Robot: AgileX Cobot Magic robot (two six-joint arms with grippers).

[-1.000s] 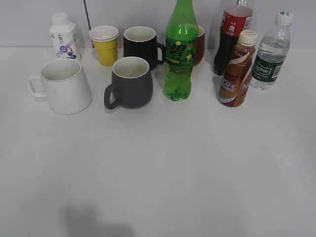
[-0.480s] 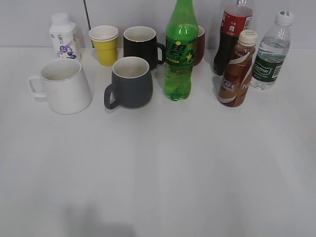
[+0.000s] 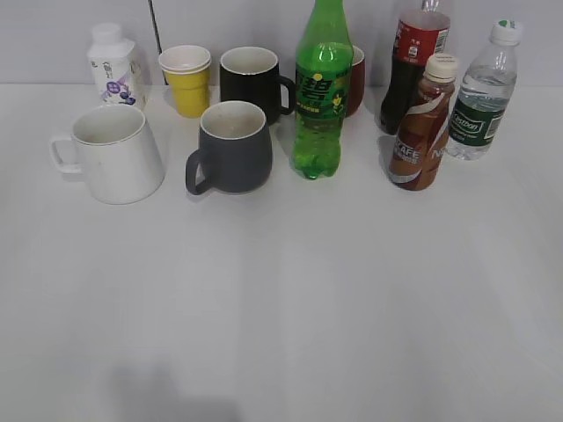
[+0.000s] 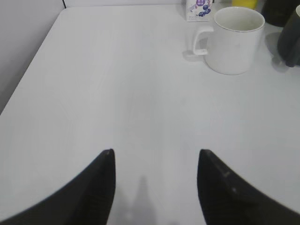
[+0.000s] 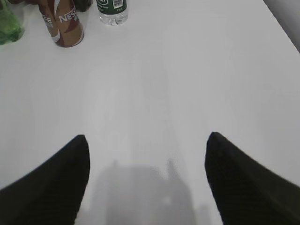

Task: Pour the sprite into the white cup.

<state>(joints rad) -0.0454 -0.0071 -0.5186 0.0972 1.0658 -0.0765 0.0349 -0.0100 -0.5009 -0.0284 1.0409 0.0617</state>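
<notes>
My left gripper grabs the white cup by its narrow handle next, since the cup's broad body spreads wider than my fingers open.
The sprite [image 3: 323, 92], a tall translucent green bottle with a green label, stands upright at the back middle of the table; its base shows at the top left of the right wrist view [image 5: 8, 26]. The white cup [image 3: 116, 154], a large tapered mug with its handle to the left, stands at the left; it shows in the left wrist view [image 4: 233, 40]. My left gripper [image 4: 155, 152] is open and empty over bare table, well short of the cup. My right gripper [image 5: 146, 138] is open and empty over bare table. Neither gripper shows in the exterior view.
A dark grey mug [image 3: 232, 148] stands between cup and sprite. Behind are a yellow cup [image 3: 187, 81], a black mug [image 3: 252, 83] and a small white bottle [image 3: 114, 66]. At the right stand a cola bottle [image 3: 413, 66], a brown Nescafe bottle [image 3: 424, 123] and a water bottle [image 3: 482, 92].
</notes>
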